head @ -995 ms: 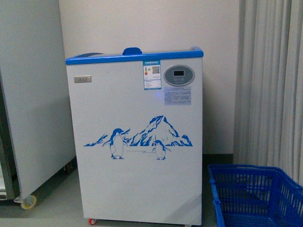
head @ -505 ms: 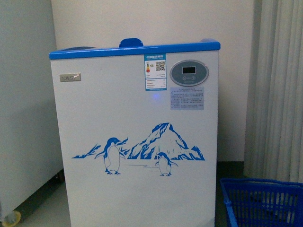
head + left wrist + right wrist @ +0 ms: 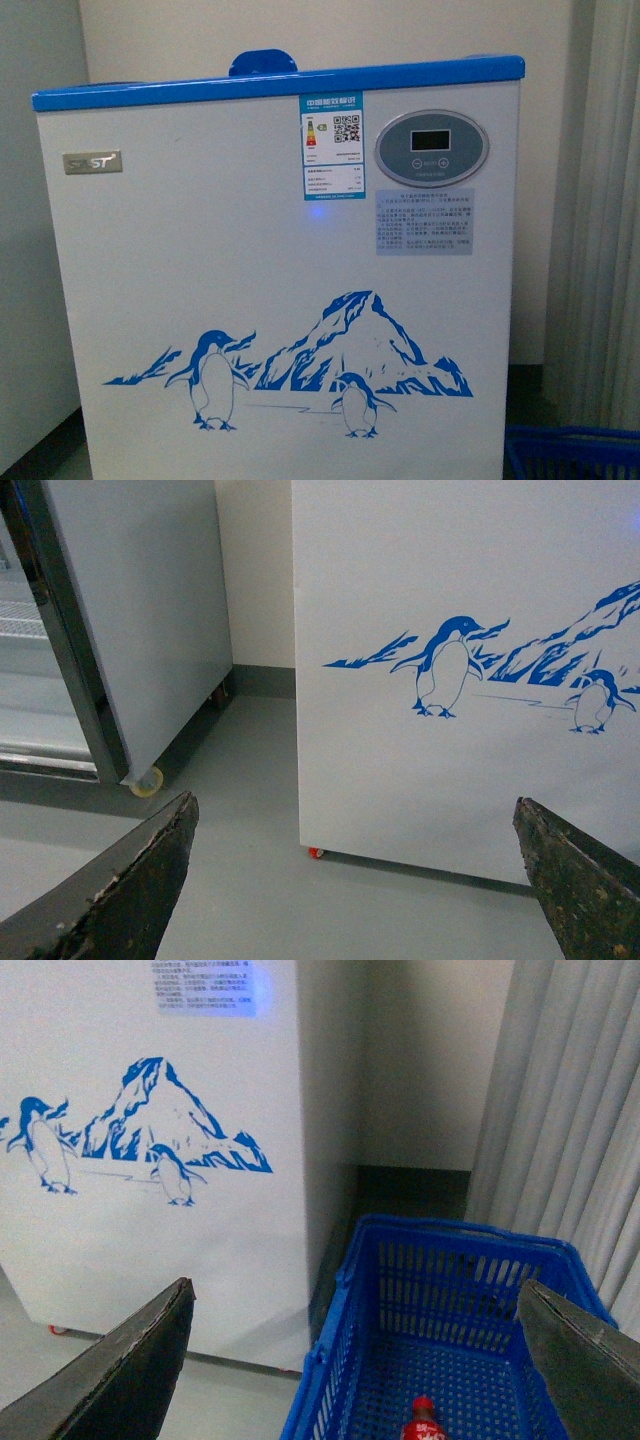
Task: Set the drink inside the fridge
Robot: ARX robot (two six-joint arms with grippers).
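Observation:
My right gripper needs to grab the bottle by its labeled body next, to put the bottle in the fridge.
The fridge is a white chest freezer with a blue rim, a penguin-and-mountain picture and an oval grey display. It fills the front view, and shows in the left wrist view and the right wrist view. The drink, a bottle with red cap and red label, lies in a blue basket right of the fridge; only its top shows. My right gripper is open and empty above the basket's near end. My left gripper is open and empty, low before the fridge's front.
A taller grey-white cabinet on castors stands left of the fridge, with a gap of grey floor between. Pale curtains hang at the right behind the basket. The basket's rim shows at the front view's lower right.
The front view has closed in on the fridge, which now looms larger. The cabinet at the left and the basket at the right have slid mostly out of frame.

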